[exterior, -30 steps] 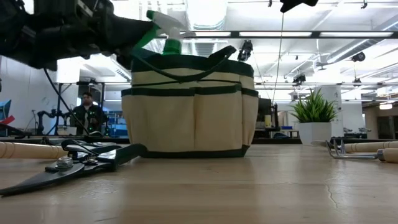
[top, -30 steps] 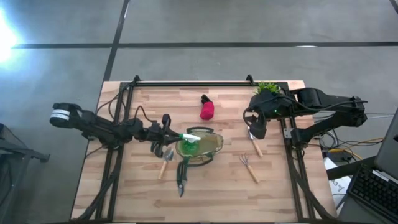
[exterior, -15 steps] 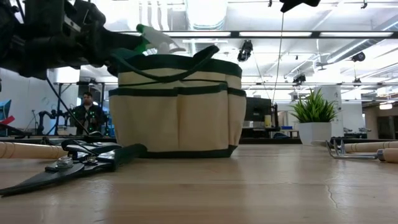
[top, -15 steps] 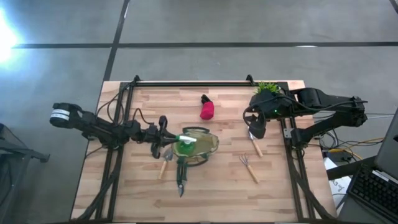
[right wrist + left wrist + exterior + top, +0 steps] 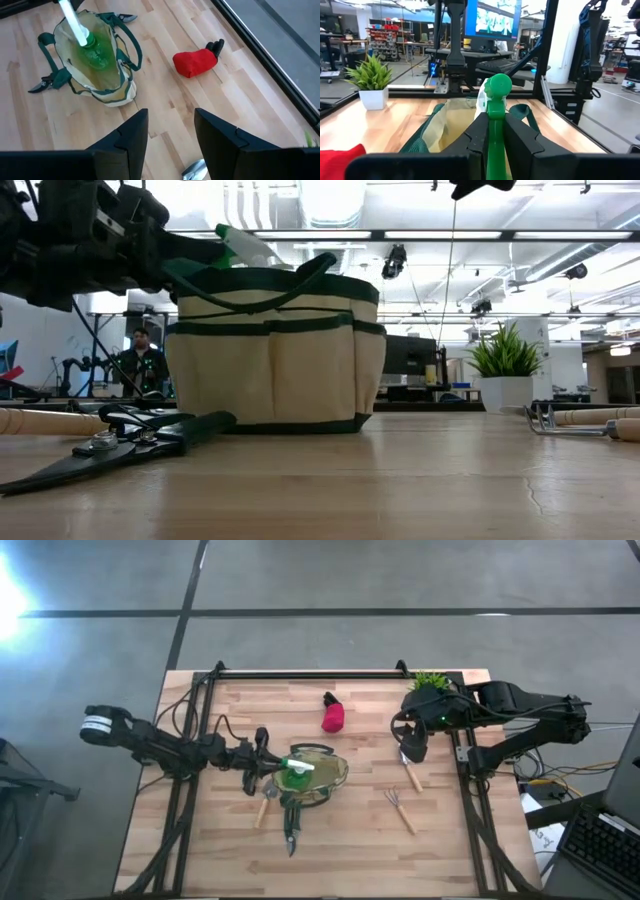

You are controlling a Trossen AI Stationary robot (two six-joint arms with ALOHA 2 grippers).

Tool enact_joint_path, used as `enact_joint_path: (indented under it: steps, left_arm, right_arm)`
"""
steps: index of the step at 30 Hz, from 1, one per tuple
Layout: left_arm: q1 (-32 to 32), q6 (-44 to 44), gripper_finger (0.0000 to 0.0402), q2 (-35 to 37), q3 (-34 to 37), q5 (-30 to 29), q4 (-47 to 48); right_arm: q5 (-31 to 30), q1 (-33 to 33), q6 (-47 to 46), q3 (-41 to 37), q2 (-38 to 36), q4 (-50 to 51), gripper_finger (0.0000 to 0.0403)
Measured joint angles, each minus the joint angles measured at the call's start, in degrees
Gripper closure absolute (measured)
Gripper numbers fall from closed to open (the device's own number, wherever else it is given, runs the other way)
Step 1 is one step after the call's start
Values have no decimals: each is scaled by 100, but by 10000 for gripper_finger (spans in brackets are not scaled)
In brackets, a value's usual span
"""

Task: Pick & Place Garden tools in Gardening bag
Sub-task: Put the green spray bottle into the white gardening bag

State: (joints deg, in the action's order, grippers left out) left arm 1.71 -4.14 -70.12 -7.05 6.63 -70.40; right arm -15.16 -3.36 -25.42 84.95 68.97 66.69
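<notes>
The green spray bottle hangs inside the rim of the gardening bag (image 5: 322,776) and would rest in the bag, so I should open my left gripper now.
The olive-tan gardening bag (image 5: 322,776) stands upright on the table's middle (image 5: 270,365). My left gripper (image 5: 268,762) reaches level from the left to the bag's rim and is shut on the green spray bottle (image 5: 95,52), whose body sits inside the bag. The black pruning shears (image 5: 290,828) lie at the bag's near side. The red-and-black piece (image 5: 333,716) lies farther back. A wood-handled rake (image 5: 400,810) lies at the right. My right gripper (image 5: 170,145) is open and empty, hovering over a wood-handled silver trowel (image 5: 411,776). My left gripper pinches the spray bottle's green top part (image 5: 496,117) between its two fingers (image 5: 475,137). The fingers come level from the table's left, over the bag's rim. The bottle's body hangs down inside the bag, and its pale nozzle (image 5: 242,246) shows just above the rim.
Another wood-handled tool (image 5: 264,804) lies left of the shears. A small potted plant (image 5: 432,683) stands at the far right corner. Black frame rails run along the table's left, right and far edges. A person (image 5: 140,365) sits in the room beyond.
My left gripper has gone toward the table's left edge and a little down with the spray bottle. The bottle has sunk lower into the bag. The bag has slid along the table toward the left edge with it, staying upright.
</notes>
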Motion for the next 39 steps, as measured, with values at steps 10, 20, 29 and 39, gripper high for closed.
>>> enact_joint_path:
  steps: [10,20,29,39]
  left_arm:
    - [1,-105,354,82,76,18,-4]
    - [1,-540,324,87,76,20,105]
    - [-4,-571,295,131,73,-30,194]
    - [-11,-700,164,754,-201,-449,222]
  right_arm:
    - [4,0,-12,0,0,83,255]
    - [4,0,-12,2,0,90,245]
    - [7,0,-12,0,0,92,258]
    - [7,0,-11,-120,2,-109,253]
